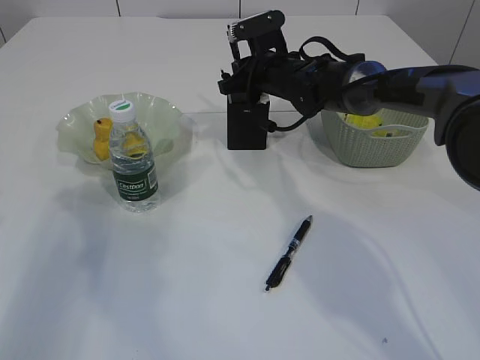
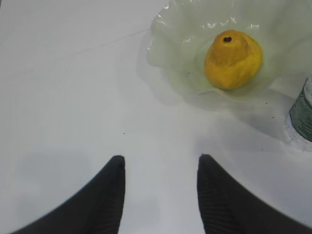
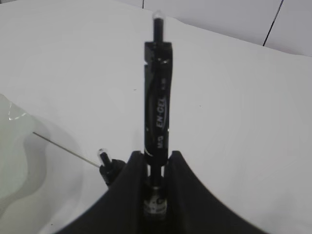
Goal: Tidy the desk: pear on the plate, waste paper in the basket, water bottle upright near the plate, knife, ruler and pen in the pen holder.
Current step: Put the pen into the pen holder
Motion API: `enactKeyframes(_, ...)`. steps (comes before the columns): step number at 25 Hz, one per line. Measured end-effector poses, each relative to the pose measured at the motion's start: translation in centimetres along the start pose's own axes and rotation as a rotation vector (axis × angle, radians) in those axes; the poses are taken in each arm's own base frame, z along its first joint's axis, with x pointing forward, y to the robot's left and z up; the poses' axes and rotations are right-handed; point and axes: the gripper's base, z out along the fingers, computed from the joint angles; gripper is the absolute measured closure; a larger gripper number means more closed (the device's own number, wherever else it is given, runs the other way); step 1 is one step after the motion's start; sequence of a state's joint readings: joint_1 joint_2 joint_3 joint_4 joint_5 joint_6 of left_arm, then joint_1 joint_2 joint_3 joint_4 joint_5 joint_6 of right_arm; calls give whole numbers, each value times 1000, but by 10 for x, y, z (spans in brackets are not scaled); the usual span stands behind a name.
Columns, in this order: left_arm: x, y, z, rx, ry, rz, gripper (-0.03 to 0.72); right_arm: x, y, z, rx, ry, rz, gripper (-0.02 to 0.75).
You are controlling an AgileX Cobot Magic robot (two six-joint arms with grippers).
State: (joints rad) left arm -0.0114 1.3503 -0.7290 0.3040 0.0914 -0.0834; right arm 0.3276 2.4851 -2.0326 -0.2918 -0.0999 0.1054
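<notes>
The black pen's lower end is inside the pen holder's rim and the pen would stay in the black pen holder (image 1: 247, 126), so now my right gripper opens.
My right gripper (image 1: 244, 84) hangs over the black pen holder (image 1: 247, 126), shut on a black pen (image 3: 157, 97) that stands upright between its fingers (image 3: 157, 154). A second pen (image 1: 289, 253) lies on the desk (image 1: 225, 300) near the front. The pear (image 2: 233, 59) rests in the green plate (image 2: 175, 63), which shows at the left (image 1: 154, 112). The water bottle (image 1: 133, 161) stands upright in front of it. Yellow waste paper (image 1: 364, 120) lies in the basket (image 1: 373, 139). My left gripper (image 2: 161, 163) is open over bare desk. Knife and ruler are out of view.
A dark stick-like item with a clear tip (image 3: 105, 163) pokes up beside the right gripper's left finger. The right arm (image 1: 390, 82) stretches across above the basket. A thin seam (image 2: 97, 44) runs across the desk.
</notes>
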Motion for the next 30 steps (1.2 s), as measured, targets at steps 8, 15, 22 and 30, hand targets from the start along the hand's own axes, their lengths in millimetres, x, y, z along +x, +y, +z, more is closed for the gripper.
enactKeyframes(8,-1,0,0,2,-8,-11,348,1,0,0,1,13,0,664)
enactKeyframes(15,-1,0,0,2,-14,-11,348,1,0,0,1,13,0,642)
enactKeyframes(22,-2,0,0,3,-27,-11,348,1,0,0,1,13,0,601)
enactKeyframes(30,-2,0,0,3,-27,-11,348,1,0,0,1,13,0,570)
